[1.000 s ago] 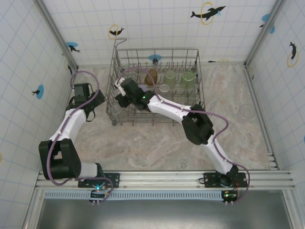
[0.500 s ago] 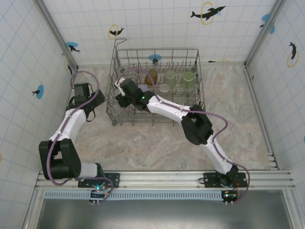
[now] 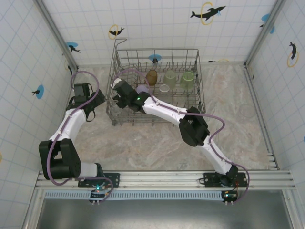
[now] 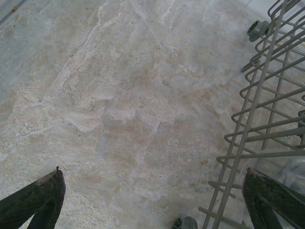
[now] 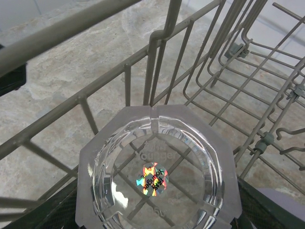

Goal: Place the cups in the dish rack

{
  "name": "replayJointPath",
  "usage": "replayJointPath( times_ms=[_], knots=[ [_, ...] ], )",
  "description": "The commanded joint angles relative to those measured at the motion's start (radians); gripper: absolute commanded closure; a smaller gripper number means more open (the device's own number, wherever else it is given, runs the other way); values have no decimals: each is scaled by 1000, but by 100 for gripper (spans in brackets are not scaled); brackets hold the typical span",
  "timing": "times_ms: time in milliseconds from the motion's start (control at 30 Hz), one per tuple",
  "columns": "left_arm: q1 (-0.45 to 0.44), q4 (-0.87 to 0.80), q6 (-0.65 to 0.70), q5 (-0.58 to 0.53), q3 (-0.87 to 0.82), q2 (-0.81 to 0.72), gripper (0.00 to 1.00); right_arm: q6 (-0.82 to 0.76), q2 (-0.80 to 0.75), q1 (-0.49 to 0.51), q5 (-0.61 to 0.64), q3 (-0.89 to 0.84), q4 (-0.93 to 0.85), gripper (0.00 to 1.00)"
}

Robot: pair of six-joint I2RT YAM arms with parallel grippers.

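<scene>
My right gripper should open now. The rack's wire bottom shows through the upside-down clear cup just inside the rack's side, so the cup would end up in the rack.
The dish rack (image 3: 157,50) stands at the back middle of the table. Inside it sit an amber cup (image 3: 151,76), two pale green cups (image 3: 170,76) (image 3: 188,78), a clear cup (image 3: 164,88) and a lavender cup (image 3: 142,89). My right gripper (image 3: 116,94) reaches into the rack's front left corner. In the right wrist view it (image 5: 155,214) is shut on a clear cup (image 5: 155,176) held bottom-up, a shiny sticker on its base, just inside the rack wall (image 5: 152,62). My left gripper (image 4: 155,200) hangs open over bare table, left of the rack (image 4: 252,109).
The marble-patterned table top (image 3: 143,143) is bare in front of the rack and to its right. Tiled walls close in the left, back and right sides. Two small rack wheels (image 4: 257,28) (image 4: 186,223) rest on the table beside my left gripper.
My right gripper has shifted left toward the rack's front left corner with the clear cup, uncovering the lavender cup. The left arm has stayed still.
</scene>
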Motion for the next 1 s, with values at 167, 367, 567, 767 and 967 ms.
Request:
replayJointPath(
  times_ms=[167,367,567,767,967],
  knots=[
    [2,14,-14,17,0,-23,2,5,45,-3,61,63,-96,36],
    [2,14,-16,19,-2,-21,2,73,47,-18,-61,63,-65,31],
    [2,14,-17,22,0,-17,2,148,42,-32,-115,61,-39,18],
    [2,14,-16,28,0,-15,2,176,35,-33,-128,61,-25,15],
    [2,15,-16,26,0,-16,2,198,-5,-32,-154,59,6,15]
  ],
)
